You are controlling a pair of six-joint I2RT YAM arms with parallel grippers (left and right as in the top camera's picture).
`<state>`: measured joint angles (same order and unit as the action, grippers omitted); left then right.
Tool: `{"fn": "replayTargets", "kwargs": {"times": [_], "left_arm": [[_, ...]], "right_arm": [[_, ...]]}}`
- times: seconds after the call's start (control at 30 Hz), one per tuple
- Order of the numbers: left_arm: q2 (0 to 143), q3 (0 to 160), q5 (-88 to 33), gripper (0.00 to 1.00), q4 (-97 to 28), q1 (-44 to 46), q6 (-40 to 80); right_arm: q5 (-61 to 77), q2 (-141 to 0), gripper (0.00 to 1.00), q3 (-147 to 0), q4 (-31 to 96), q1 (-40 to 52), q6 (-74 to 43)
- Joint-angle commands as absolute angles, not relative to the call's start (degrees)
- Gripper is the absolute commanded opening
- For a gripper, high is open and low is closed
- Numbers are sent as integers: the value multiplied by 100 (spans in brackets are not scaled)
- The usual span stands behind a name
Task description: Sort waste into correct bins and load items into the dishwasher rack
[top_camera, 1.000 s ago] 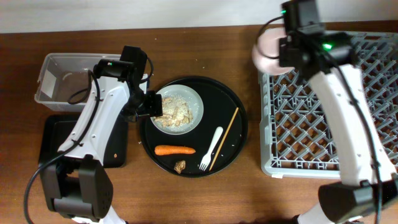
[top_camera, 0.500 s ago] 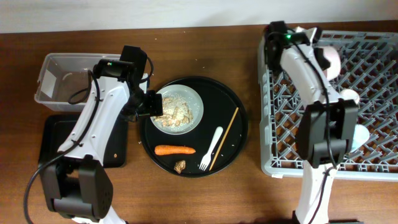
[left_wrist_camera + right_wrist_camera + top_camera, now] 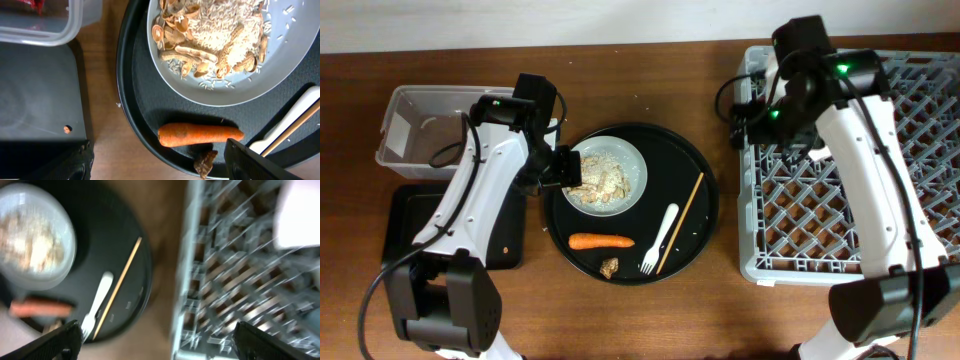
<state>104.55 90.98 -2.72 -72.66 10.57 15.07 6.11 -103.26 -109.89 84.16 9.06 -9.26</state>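
My left gripper needs to grab the white plate (image 3: 608, 177) by its empty rim next, so that it can tip the waste into the black tray.
A white plate (image 3: 608, 177) heaped with rice and shells sits on the round black tray (image 3: 692, 160). An orange carrot (image 3: 601, 241), a brown lump (image 3: 611, 267), a white fork (image 3: 660, 238) and a chopstick (image 3: 682, 220) lie beside it. My left gripper (image 3: 555, 168) hangs open at the plate's left edge. In the left wrist view the carrot (image 3: 200, 135) and the lump (image 3: 206, 161) lie below the gap of the left gripper (image 3: 165, 165). My right gripper (image 3: 748, 120) stands open and empty over the grey rack's (image 3: 880, 200) left edge. The blurred right wrist view shows the right gripper (image 3: 165, 342) between tray and rack.
A clear tub (image 3: 420, 130) stands at the back left, with a scrap of red wrapper (image 3: 35, 4) inside. A shallow black tray (image 3: 420, 225) lies in front of it. Something pale and blurred (image 3: 300, 215) rests in the rack. Bare wood separates the round tray from the rack.
My right gripper has opened and let go of the pink bowl, then swung to the rack's left edge. The left arm has not moved.
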Motion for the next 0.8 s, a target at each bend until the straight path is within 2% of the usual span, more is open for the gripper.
{"fn": "replayTargets", "kwargs": {"times": [0.0,0.17,0.27,0.33,0.43,0.5,0.63,0.77], "left_arm": [[10307,9113,-327,83,-6978,1227,1581],[10766,9111,-364,82,-5682,2571,1752],[11548,9111,-307,81,-5172,3258,2143],[11981,9111,-211,78,-5122,3413,2209],[12269,9111,-209,68,-5076,3468,2206],[12289,9111,-139,52,-5107,3470,2206],[12289,8739,386,47,-5098,3474,2206],[12289,8519,436,38,-5054,3474,2206]], "right_arm": [[961,-10350,99,-10847,8774,895,-709],[683,-9865,99,-10809,9533,-82,-631],[681,-9795,99,-10641,9710,-196,-469],[683,-9795,98,-10530,9679,-196,-469],[681,-9795,99,-10527,9668,-196,-469],[683,-9795,99,-10527,9673,-196,-469],[683,-9795,99,-10527,9686,-196,-469],[685,-9795,98,-10527,9719,-196,-469]]}}
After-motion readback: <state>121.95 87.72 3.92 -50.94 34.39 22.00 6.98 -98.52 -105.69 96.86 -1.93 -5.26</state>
